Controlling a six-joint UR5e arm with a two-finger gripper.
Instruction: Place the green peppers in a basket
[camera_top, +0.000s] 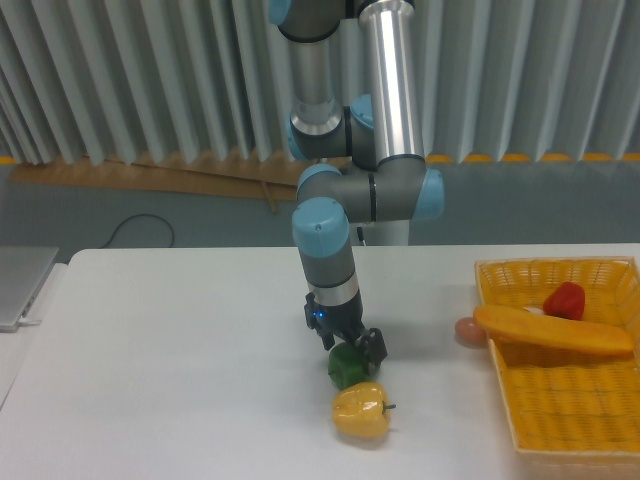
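Note:
I next need to grab the green pepper (345, 369) by its rounded sides to place it in the basket.
The green pepper (345, 369) lies on the white table, just behind the yellow pepper (361, 411). My gripper (349, 347) points down right over the green pepper, its fingers open and straddling the pepper's top. The lower part of the pepper still rests on the table. The yellow-orange woven basket (520, 420) sits at the right edge of the table, well to the right of the gripper.
In the basket lie a small red pepper (564, 300) and a long orange vegetable (553, 331). A small pinkish round thing (468, 331) sits on the table beside the basket's left wall. A grey device (20, 285) lies at the far left edge.

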